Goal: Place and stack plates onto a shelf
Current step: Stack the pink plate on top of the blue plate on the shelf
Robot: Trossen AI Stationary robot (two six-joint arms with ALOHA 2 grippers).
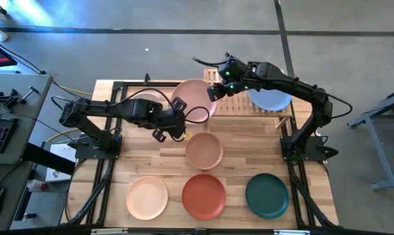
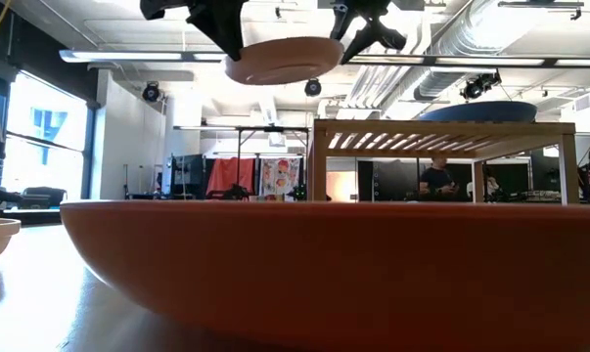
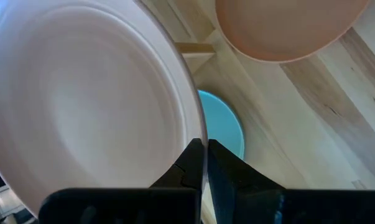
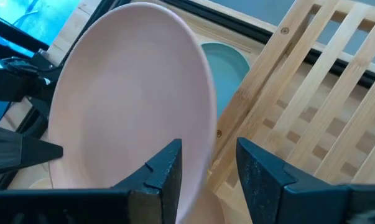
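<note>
I need to stack the pink plate on the shelf, so next I will grab it with my right gripper by its rim.
A pink plate hangs in the air, about level, left of the slatted shelf and above its top. My left gripper is shut on the plate's near-left rim. My right gripper is open, with its fingers standing either side of the far-right rim. A blue plate lies on the right half of the shelf. A pale green plate lies on the table under the held one. My left gripper pinches the pink plate's rim between its two fingers, reaching down at a slant from above the plate's near-left side. The plate is lifted clear and sits roughly level. Whether my right gripper touches the rim I cannot tell.
A tan-pink plate lies mid-table. Peach, orange-red and dark green plates stand in a row along the near edge. A pale plate shows under the left arm. The left half of the shelf top is bare slats.
</note>
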